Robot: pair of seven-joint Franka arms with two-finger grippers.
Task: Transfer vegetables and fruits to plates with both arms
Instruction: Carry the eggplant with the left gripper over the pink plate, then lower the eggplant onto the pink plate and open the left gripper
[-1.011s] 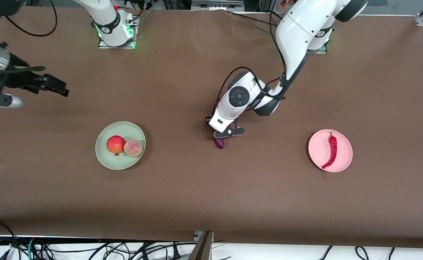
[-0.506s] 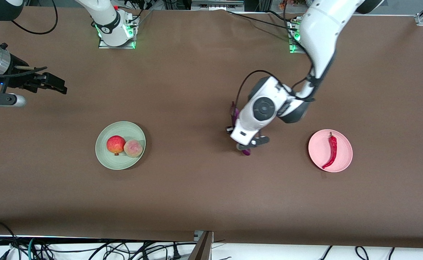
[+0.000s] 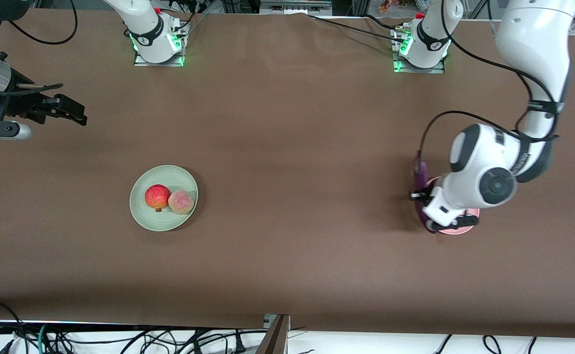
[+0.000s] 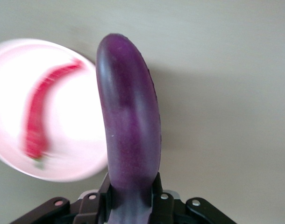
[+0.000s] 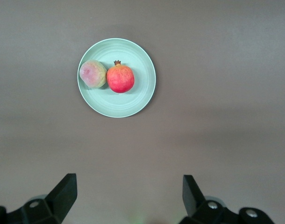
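The purple eggplant hangs beside the plate, so my left gripper should keep holding it, move about 6 cm across, over the pink plate [image 4: 72, 135], and lower it about 6 cm before opening to let go.
My left gripper [image 3: 432, 216] is shut on the purple eggplant [image 3: 420, 189] and holds it over the edge of the pale pink plate [image 3: 470, 222]. In the left wrist view the eggplant [image 4: 131, 126] sticks out between the jaws, beside the pink plate [image 4: 72, 135] with the red chili [image 4: 42, 114] on it. In the front view the arm hides the chili. The pale green plate [image 3: 142, 216] holds the red-orange fruit [image 3: 157, 196] and the peach-like fruit [image 3: 181, 201]. My right gripper [image 3: 71, 112] is open and empty, high at the right arm's end of the table; its view shows the green plate [image 5: 142, 95].
Both arm bases [image 3: 157, 42] [image 3: 422, 46] stand along the table edge farthest from the front camera. Cables hang under the edge nearest the front camera.
My left gripper has carried the eggplant from the table's middle toward the left arm's end, to the pink plate. My right gripper has drifted slightly.
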